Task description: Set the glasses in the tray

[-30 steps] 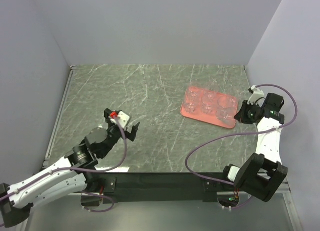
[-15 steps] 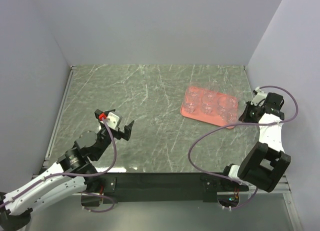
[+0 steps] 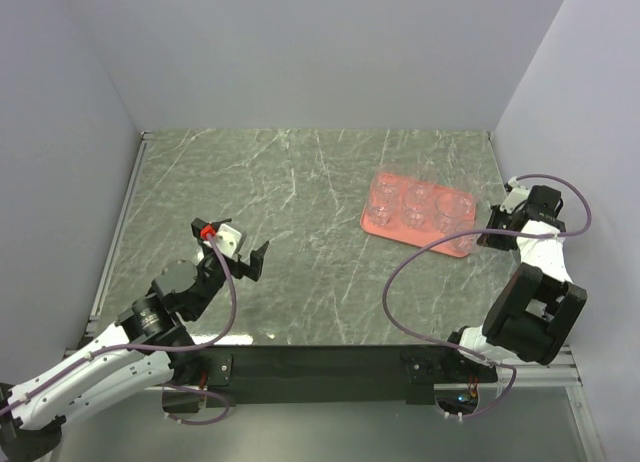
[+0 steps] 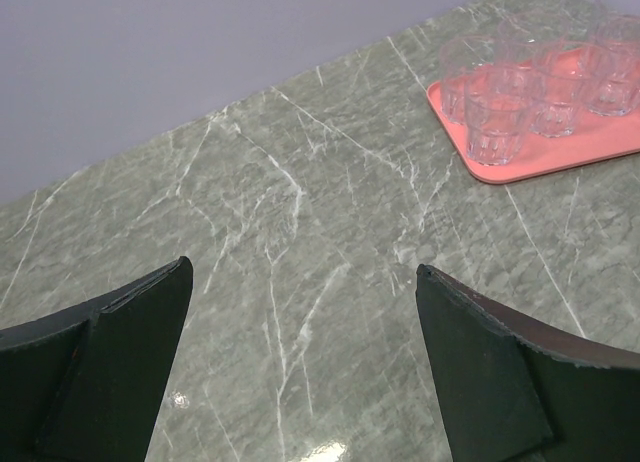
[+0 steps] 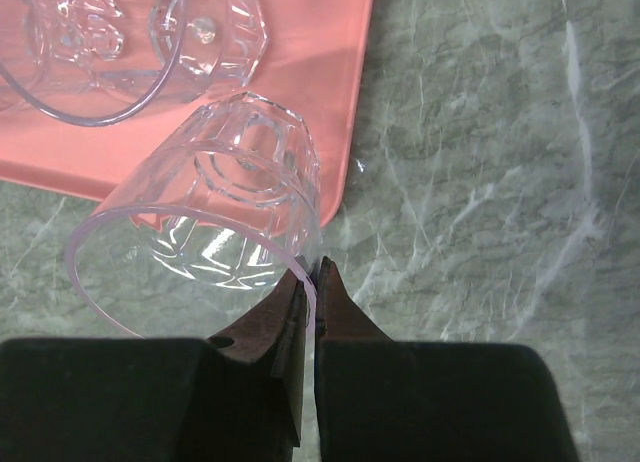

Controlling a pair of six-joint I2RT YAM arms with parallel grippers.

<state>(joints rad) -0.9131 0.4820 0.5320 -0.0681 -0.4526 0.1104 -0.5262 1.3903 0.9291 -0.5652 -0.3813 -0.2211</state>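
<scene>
The glass would stand in the tray if I let go now, because the glass's base is inside the tray's corner rim beside its neighbour. My right gripper should open.
The salmon-pink tray lies at the right of the table with several clear glasses standing in it. My right gripper sits just off the tray's right end. In the right wrist view its fingers are shut on the rim of one more glass. That glass is tilted, its base over the tray's corner and its mouth toward the camera. My left gripper hovers over the table left of centre, open and holding nothing. From there the tray and its glasses show far off.
Grey walls close in the marble table on the left, back and right. The right wall stands close behind my right wrist. A purple cable loops from the right arm over the table's near edge.
My left arm has drawn back toward the near left, its gripper still open. My right gripper has shifted slightly right, still shut on the glass, and the arm's elbow has swung.
</scene>
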